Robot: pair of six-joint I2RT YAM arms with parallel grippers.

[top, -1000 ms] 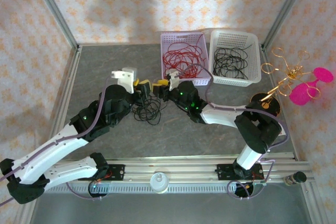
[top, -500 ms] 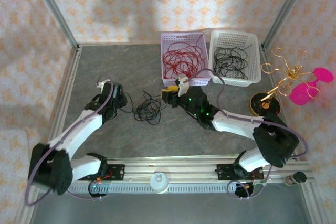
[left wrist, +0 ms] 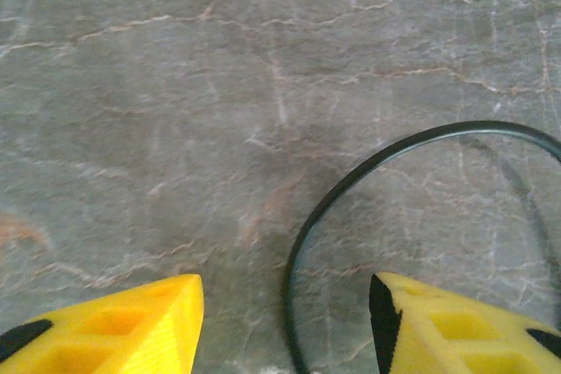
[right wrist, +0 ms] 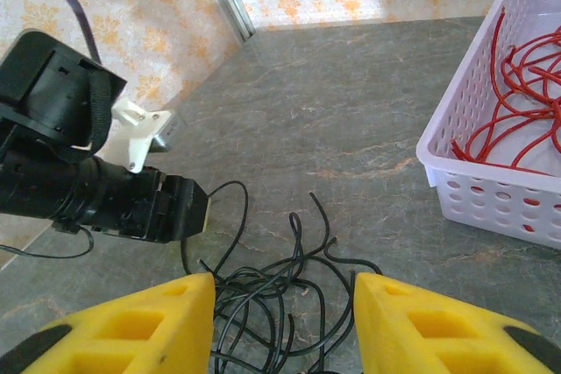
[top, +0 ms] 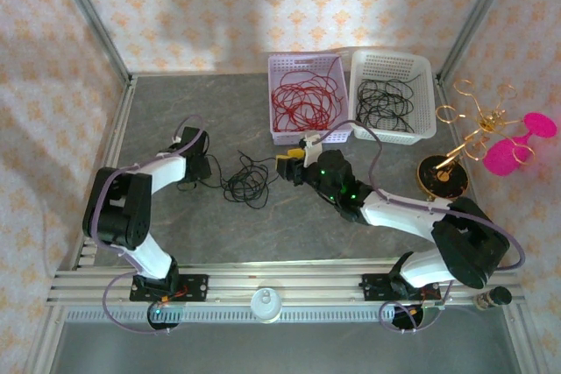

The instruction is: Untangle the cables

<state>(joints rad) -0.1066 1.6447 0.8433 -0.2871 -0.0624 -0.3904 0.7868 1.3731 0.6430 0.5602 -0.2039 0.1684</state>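
Note:
The left gripper grips the black cable by the loop [top: 202, 181] [left wrist: 288, 302] lying clear of the tangle's edge next and lifts the loop off the table.
A loose tangle of black cables [top: 246, 184] lies on the grey table between my two grippers. My left gripper [top: 202, 172] sits at the tangle's left edge. In the left wrist view its yellow fingers [left wrist: 114, 330] stand open low over the table, and one black cable loop [left wrist: 333, 208] lies on the stone between them, not pinched. My right gripper [top: 283, 167] is just right of the tangle. Its yellow fingers [right wrist: 438, 326] are open, with the black cables [right wrist: 280, 291] on the table below the gap. Red cables [top: 302, 101] lie in the lavender basket.
The lavender basket [top: 273, 76] and a white basket [top: 426, 94] holding black cables stand at the back centre-right; the lavender one's wall [right wrist: 491, 190] is close to my right gripper. A stand of gold wire loops [top: 473, 129] with pink discs is at the far right.
My left arm has folded back to the left and its gripper has drawn away from the tangle's top to its left edge. My right gripper has shifted slightly right. The tangle has stayed much as it was.

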